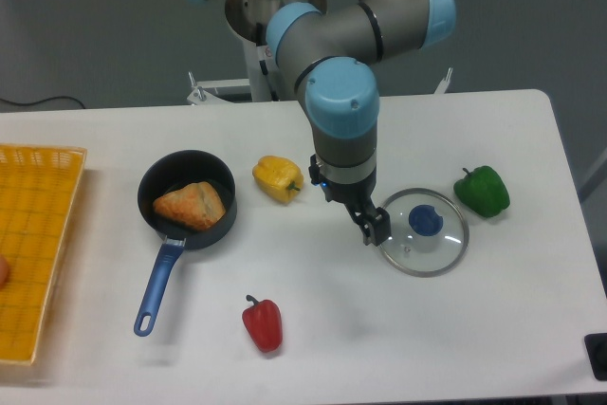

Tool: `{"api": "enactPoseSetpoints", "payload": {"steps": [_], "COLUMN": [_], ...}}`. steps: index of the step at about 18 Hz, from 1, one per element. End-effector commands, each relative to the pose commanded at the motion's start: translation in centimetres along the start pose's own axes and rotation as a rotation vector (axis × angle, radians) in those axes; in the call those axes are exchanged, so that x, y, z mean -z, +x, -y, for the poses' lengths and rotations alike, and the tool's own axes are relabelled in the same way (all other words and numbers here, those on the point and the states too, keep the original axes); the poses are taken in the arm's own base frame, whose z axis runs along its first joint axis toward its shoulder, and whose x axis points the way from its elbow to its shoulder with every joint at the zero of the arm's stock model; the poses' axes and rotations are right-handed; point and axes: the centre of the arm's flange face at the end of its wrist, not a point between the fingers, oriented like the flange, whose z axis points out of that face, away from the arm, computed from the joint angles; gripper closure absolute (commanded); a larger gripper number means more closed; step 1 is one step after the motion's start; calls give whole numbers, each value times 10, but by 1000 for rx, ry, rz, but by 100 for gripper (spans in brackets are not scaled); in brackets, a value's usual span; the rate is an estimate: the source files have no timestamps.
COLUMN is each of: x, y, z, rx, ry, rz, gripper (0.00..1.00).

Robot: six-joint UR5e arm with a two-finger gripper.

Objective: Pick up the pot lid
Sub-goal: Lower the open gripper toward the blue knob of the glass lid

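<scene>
I should reach the pot lid with my gripper and grab its round blue knob point(426, 220). The clear glass disc is too wide for my fingers.
The gripper point(349, 200) hangs over the middle of the table, pointing down. Its two fingers stand apart, one toward the upper left and the other toward the lower right, and no object shows between them. Just right of it lies the pot lid point(405, 250), a clear glass disc with a metal rim and a round blue knob point(426, 220). In this view the lower-right finger overlaps or comes right up to the lid's left rim; whether they touch I cannot tell.
A black pan point(148, 193) with a blue handle holds a brown bread-like piece point(193, 206). Nearby are a yellow pepper point(277, 178), a green pepper point(483, 191) and a red pepper point(263, 325). An orange crate point(59, 206) stands at the left edge.
</scene>
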Motion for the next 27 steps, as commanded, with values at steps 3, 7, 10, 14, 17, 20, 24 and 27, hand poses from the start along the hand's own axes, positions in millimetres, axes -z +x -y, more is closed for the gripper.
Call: {"api": "enactPoseSetpoints", "payload": {"steps": [3,7,10,14,17,20,24,27], "x": [2,4,-16,-22,-29,-34,-40,-62], "y": [-1,4,16,20,25,25,22,19], "z": [-4,-6,-7,-15,-23,-33,-46,-59], "rx": [6,11,15,22,-26,-120,-141,-120], "ry": [-2,1,-12,-12,-16,-20,-82,-83], "rz": [2,-1,-32,-26,-41,-45,-50,-49], "gripper": [0,0,0,0,0,0,0,0]}}
